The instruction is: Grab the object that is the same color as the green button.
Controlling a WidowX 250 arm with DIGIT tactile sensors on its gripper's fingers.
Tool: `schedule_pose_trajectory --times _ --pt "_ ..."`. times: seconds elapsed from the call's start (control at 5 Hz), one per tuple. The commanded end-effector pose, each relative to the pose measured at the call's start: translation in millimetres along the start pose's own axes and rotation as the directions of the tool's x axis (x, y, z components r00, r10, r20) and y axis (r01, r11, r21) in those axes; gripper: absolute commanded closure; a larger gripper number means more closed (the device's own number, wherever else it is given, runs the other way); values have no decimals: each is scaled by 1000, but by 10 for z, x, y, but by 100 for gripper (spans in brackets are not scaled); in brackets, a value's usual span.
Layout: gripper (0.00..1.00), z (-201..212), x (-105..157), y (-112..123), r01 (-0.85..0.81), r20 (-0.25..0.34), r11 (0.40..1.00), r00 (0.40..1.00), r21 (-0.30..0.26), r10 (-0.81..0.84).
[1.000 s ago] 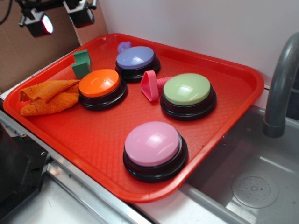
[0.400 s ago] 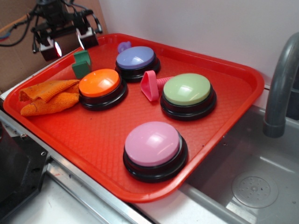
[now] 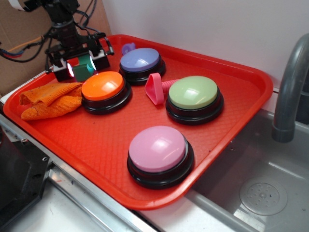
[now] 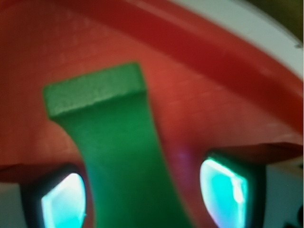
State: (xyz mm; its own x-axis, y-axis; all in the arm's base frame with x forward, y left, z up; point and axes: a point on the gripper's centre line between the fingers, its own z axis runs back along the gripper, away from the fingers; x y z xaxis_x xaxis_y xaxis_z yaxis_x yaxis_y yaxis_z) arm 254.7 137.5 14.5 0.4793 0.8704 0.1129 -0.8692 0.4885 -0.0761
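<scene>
The green block point(image 4: 126, 156) is between my glowing fingers, which are low over the red tray point(image 4: 183, 123). My gripper should close now, as it would hold the block.
The object, a small dark teal-green block point(image 3: 83, 68), stands on the red tray point(image 3: 96, 140) at its far left, just behind the orange button. My gripper point(image 3: 82, 65) has come down over it and is open, one finger on each side of the block. In the wrist view the block point(image 4: 118, 156) fills the space between the glowing pads point(image 4: 64, 199); a strip of red tray shows between the block and the right pad. The green button point(image 3: 193, 93), a pale dome on a black base, sits right of centre on the tray.
An orange button point(image 3: 102, 86) sits right beside the block, a purple button point(image 3: 140, 60) behind it, and a pink button point(image 3: 157, 147) near the front. A pink cone point(image 3: 157, 88) lies mid-tray. An orange cloth point(image 3: 48, 99) lies left. Faucet point(image 3: 289, 92) and sink point(image 3: 260, 193) lie to the right.
The gripper has moved down and to the right from above the tray's far-left corner. Its fingers now straddle the green block, which has not moved.
</scene>
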Motion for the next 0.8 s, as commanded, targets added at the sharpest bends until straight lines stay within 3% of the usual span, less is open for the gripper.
schedule_pose_trajectory --times 0.0,0.2,0.4,0.6 --pt "2 -77 -38 2 43 -3 999 999 -19 -43" --pt "100 -84 -79 5 57 -1 998 998 -16 -57" --pt "100 -23 -101 5 80 -8 996 997 -27 -80" --pt "100 97 -98 22 132 5 991 991 31 -133"
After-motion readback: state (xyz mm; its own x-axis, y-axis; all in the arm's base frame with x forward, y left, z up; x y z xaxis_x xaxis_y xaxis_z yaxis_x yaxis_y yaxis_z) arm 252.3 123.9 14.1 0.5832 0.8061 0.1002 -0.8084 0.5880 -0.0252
